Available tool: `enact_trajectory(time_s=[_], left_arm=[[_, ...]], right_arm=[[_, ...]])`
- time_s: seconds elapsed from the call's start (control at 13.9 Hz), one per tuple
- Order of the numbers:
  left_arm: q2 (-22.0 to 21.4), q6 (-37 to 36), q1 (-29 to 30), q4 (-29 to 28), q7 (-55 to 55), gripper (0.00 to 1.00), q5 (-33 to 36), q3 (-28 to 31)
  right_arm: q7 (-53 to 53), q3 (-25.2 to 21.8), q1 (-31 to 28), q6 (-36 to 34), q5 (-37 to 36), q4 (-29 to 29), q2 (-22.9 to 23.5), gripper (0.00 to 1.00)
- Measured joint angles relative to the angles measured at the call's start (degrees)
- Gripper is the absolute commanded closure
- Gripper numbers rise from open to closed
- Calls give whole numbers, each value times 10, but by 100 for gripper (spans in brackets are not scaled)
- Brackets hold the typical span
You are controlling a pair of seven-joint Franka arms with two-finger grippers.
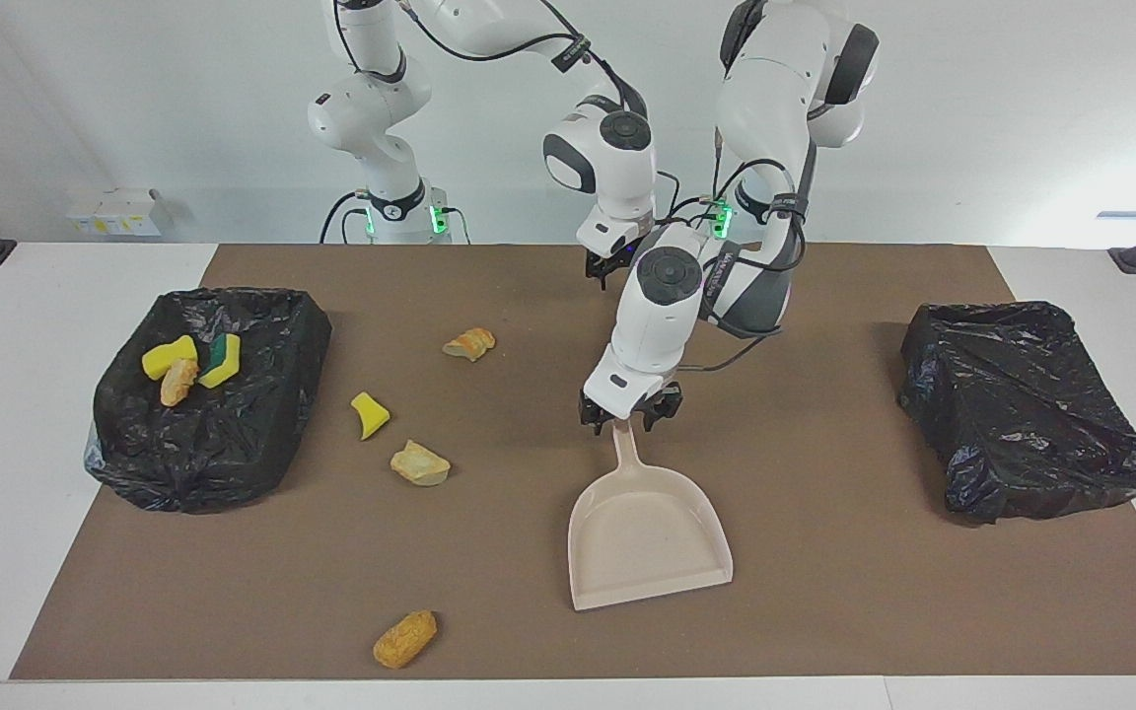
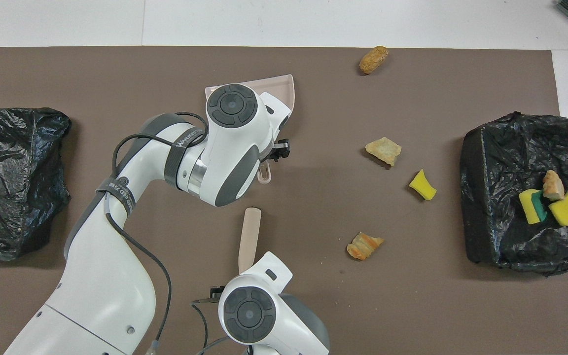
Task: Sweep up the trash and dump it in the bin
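Observation:
Next, my left gripper needs to grab the beige dustpan by its handle (image 2: 265, 173), leaving its pan free to catch the swept trash.
The beige dustpan (image 1: 647, 537) lies flat on the brown mat, its handle pointing toward the robots; only its far edge and its handle's tip show in the overhead view (image 2: 284, 86). My left gripper (image 1: 627, 412) is at the handle's tip, fingers apart on either side of it. My right gripper (image 1: 612, 266) hangs over the mat nearer the robots, by a beige stick (image 2: 249, 236). Loose trash lies on the mat: a bread lump (image 1: 469, 343), a yellow sponge piece (image 1: 369, 414), a second bread lump (image 1: 420, 463) and an orange lump (image 1: 405, 638). Three more pieces lie in the bin (image 1: 233, 444).
The black-bagged bin at the right arm's end (image 2: 501, 241) holds a yellow sponge (image 1: 169, 355), a bread lump (image 1: 178, 380) and a green-backed sponge (image 1: 223, 360). A second black-bagged bin (image 1: 1022, 414) stands at the left arm's end.

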Motion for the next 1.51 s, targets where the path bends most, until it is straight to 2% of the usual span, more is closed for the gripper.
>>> enact_trajectory(time_s=[0.07,0.29,0.5,0.79,0.93,1.22,1.51], left_arm=[[0,0,0,0,0,100,0,1],[-1,-2,6,0,25,100,1,3],[-18,-38,22,1,136,100,2,7],[-85,-113,82,-2,366,100,2,11],[-115,-126,111,-18,463,100,3,13],[-186,-159,177,-68,649,100,3,14],[-207,-188,205,-89,785,100,27,15]], right_arm=[[0,0,0,0,0,0,1,46],[1,0,0,0,0,0,2,97],[1,0,0,-1,0,1,5,100],[1,-5,-2,-25,0,9,-2,100],[2,-10,-16,-71,0,16,-27,100],[2,-13,-88,-206,-1,20,-106,100],[0,-15,-147,-288,-44,20,-133,100]])
